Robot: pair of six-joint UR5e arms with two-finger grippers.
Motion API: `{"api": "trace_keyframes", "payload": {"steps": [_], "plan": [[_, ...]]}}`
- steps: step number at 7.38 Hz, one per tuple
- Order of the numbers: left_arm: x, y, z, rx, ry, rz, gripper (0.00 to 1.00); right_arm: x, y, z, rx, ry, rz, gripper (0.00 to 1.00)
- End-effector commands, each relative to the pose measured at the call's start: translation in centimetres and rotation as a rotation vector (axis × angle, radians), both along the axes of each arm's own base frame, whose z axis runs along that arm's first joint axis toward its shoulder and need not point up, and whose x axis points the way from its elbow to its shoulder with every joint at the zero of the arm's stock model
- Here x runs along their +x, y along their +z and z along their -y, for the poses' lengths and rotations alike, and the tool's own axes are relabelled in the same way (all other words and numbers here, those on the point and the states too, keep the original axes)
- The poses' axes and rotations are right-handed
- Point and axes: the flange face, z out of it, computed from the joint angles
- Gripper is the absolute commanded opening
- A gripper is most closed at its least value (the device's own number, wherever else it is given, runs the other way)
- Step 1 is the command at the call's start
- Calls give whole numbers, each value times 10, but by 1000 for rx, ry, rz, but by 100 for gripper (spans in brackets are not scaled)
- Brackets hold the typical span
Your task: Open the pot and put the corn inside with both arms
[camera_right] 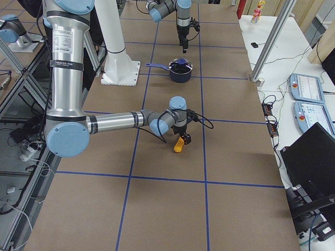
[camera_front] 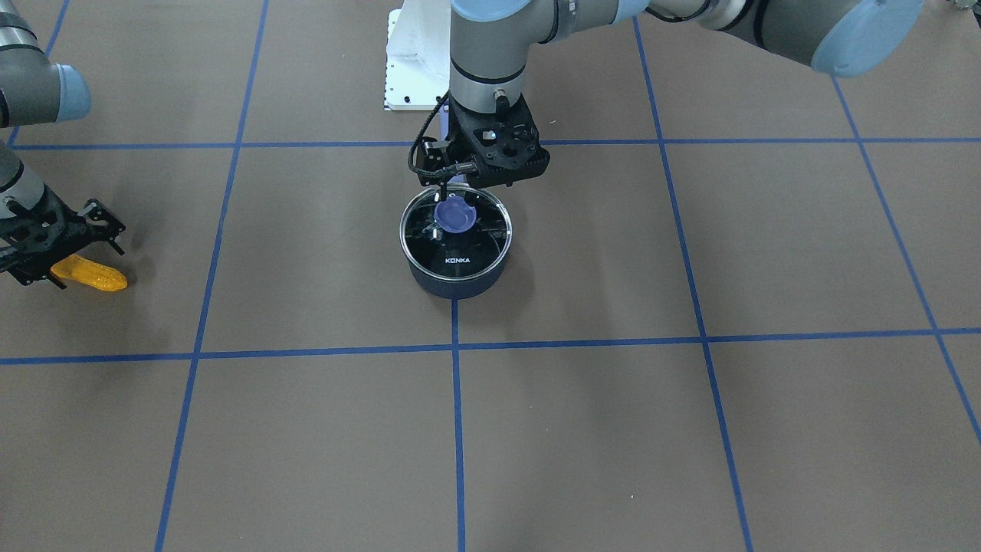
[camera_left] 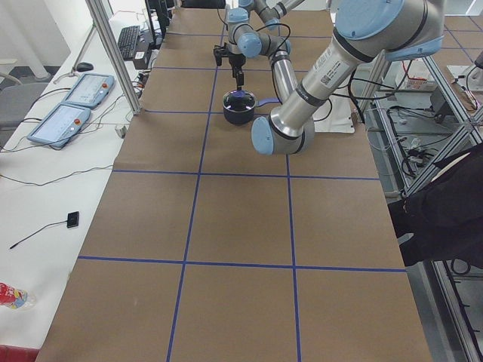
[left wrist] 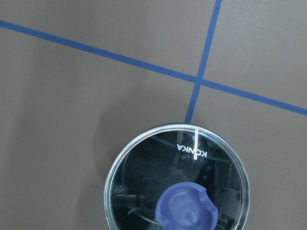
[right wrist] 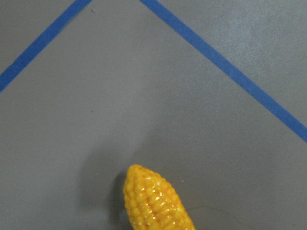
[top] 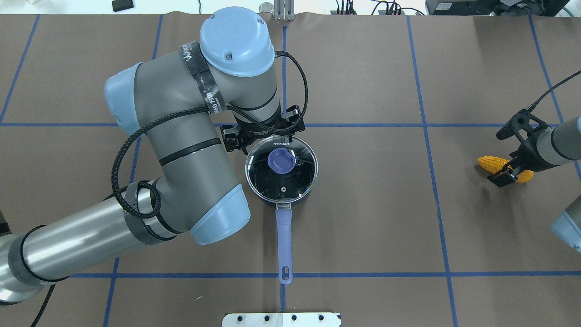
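I need to grab the yellow corn by its thick end behind the tapered tip [camera_front: 70, 267] with my right gripper next. Then the corn can go inside the pot [camera_front: 456, 285].
The pot [camera_front: 456, 285] stands at the table's middle with its glass KONKA lid [camera_front: 461, 249] on and its blue knob [camera_front: 454, 215] up. Its long handle [top: 284, 236] points toward the robot. My left gripper [camera_front: 458, 193] hangs just above the knob and looks open and empty. The left wrist view shows the lid [left wrist: 144, 191] and knob [left wrist: 188, 208] right below. The corn [camera_front: 92, 274] lies on the table far to my right. My right gripper [camera_front: 61, 264] is low over it, open, with a finger on each side of the cob [top: 490, 162]. The right wrist view shows the cob's tapered tip [right wrist: 156, 199].
The brown table is marked with blue tape lines [camera_front: 457, 429]. The white base plate [camera_front: 414, 69] lies at the robot's side behind the pot. Side benches with teach pendants [camera_left: 75, 90] and aluminium posts [camera_right: 272, 36] flank the far side.
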Motion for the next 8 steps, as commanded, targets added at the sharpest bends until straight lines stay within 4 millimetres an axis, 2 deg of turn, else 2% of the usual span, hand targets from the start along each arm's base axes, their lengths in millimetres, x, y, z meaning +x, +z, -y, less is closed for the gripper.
{"api": "trace_keyframes", "payload": {"steps": [1,3,7,8], "plan": [[7,-4,5,-2,1,4,98,-15,7,-7,19,-11,-43,98],[18,-5,13,-2,-1,0,98,-16,9,-7,17,-13,-46,88],[22,-1,15,-6,0,7,98,-19,8,-6,14,-19,-48,56],[22,-1,15,-6,0,9,98,-19,7,-5,0,-28,-45,56]]}}
